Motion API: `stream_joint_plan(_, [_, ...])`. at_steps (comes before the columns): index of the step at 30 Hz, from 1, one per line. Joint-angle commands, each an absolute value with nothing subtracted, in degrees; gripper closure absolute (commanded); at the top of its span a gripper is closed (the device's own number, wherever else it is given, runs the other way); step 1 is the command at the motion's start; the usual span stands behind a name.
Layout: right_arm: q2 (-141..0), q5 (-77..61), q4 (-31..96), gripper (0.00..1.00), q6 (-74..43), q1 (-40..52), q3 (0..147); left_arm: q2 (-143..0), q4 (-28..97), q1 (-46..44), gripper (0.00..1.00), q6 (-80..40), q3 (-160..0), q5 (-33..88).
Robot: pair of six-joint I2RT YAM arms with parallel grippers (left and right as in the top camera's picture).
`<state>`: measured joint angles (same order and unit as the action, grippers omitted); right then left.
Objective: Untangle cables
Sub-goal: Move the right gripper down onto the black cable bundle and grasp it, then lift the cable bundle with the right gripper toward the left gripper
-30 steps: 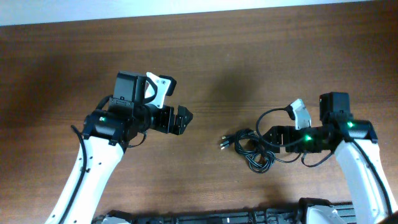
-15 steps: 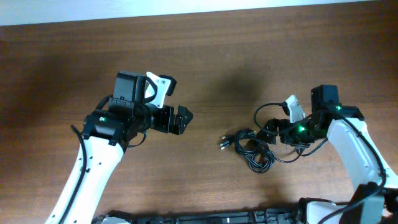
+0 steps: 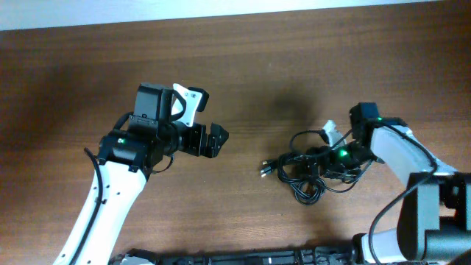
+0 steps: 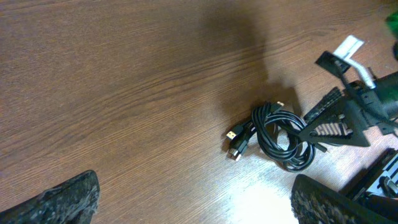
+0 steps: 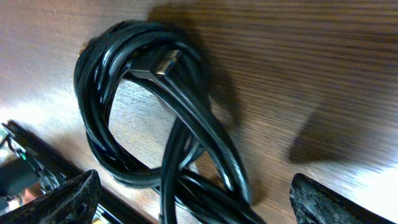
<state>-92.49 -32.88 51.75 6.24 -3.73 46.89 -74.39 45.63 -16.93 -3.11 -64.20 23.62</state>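
My right gripper grabs the strands at one side of the cable coil next, so the rest of the coil stays free for my left gripper to take.
The cables (image 3: 300,175) lie as a knotted bundle of thin black cords on the wooden table, right of centre, with metal-tipped plugs (image 3: 263,170) sticking out to the left. In the left wrist view the bundle (image 4: 281,129) and its plugs (image 4: 236,142) show at the right. In the right wrist view the coil (image 5: 121,93) fills the left, with one plug (image 5: 163,64) on top. My right gripper (image 3: 315,157) is open, low over the bundle, and cable strands pass between its fingers (image 5: 193,199). My left gripper (image 3: 214,140) is open and empty, well left of the cables (image 4: 196,205).
The right arm's thicker black wire (image 3: 309,135) loops beside the bundle. The brown wooden table (image 3: 280,66) ends at a pale strip along the far edge (image 3: 221,11). A dark rail (image 3: 243,258) runs along the near edge.
My right arm has moved down, bringing its open gripper onto the cable bundle. The loop near it shifted left. The left arm has not moved.
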Motion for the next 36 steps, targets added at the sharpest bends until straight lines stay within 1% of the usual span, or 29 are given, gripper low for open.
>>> stream_joint_plan(1, [-94.28, -32.14, 50.06, 0.05, 7.66, 0.12, 47.77, -74.59, 45.28, -17.26, 0.01, -3.84, -65.52, 24.21])
stream_joint_plan(3, [-94.41, -32.05, 49.60, 0.12, 9.93, 1.52, 47.77, -74.59, 45.32, -17.26, 0.01, -3.84, -65.52, 24.21])
stream_joint_plan(5, [-94.41, -31.64, 49.08, 0.26, 10.31, 2.46, 47.75, -74.59, 45.54, -17.26, 0.01, -3.84, -65.52, 24.21])
stream_joint_plan(6, [-94.41, -31.46, 48.75, 0.37, 10.28, 2.66, 47.68, -74.59, 45.58, -17.26, 0.01, -3.84, -65.52, 24.21])
stream_joint_plan(7, [-94.41, -31.42, 48.58, 0.44, 10.28, 2.72, 47.62, -74.59, 45.58, -17.26, 0.01, -3.84, -65.52, 24.21])
stream_joint_plan(8, [-94.41, -31.42, 48.53, 0.47, 10.28, 2.72, 47.55, -74.59, 45.58, -17.26, 0.01, -3.84, -65.52, 24.21])
stream_joint_plan(9, [-94.41, -31.42, 48.56, 0.56, 10.31, 2.72, 47.53, -74.59, 45.67, -17.26, 0.01, -3.84, -65.52, 24.21])
stream_joint_plan(11, [-94.41, -31.42, 48.53, 0.80, 10.28, 2.72, 47.51, -74.59, 45.74, -17.26, 0.01, -3.84, -65.52, 24.21])
stream_joint_plan(12, [-94.41, -31.42, 48.56, 0.91, 10.28, 2.72, 47.53, -74.59, 45.76, -17.26, 0.01, -3.84, -65.52, 24.21])
stream_joint_plan(13, [-94.41, -31.44, 48.56, 0.96, 10.28, 2.72, 47.51, -74.59, 45.74, -17.26, 0.01, -3.84, -65.52, 24.21])
stream_joint_plan(22, [-94.21, -35.57, 50.59, 0.96, 10.24, 2.55, 49.17, -74.56, 46.13, -17.26, 0.01, -3.86, -65.52, 24.29])
stream_joint_plan(25, [-93.08, -35.57, 53.43, 0.96, 8.49, 2.57, 52.56, -74.56, 46.15, -17.26, 0.01, -3.86, -65.52, 27.31])
stream_joint_plan(32, [-85.73, -35.31, 53.49, 0.96, -2.66, 2.61, 60.36, -74.56, 44.34, -17.26, 0.01, -4.23, -65.52, 37.39])
stream_joint_plan(36, [-78.63, -35.09, 49.43, 0.96, -7.97, 2.61, 62.39, -74.56, 41.41, -17.26, 0.01, -12.47, -65.52, 37.65])
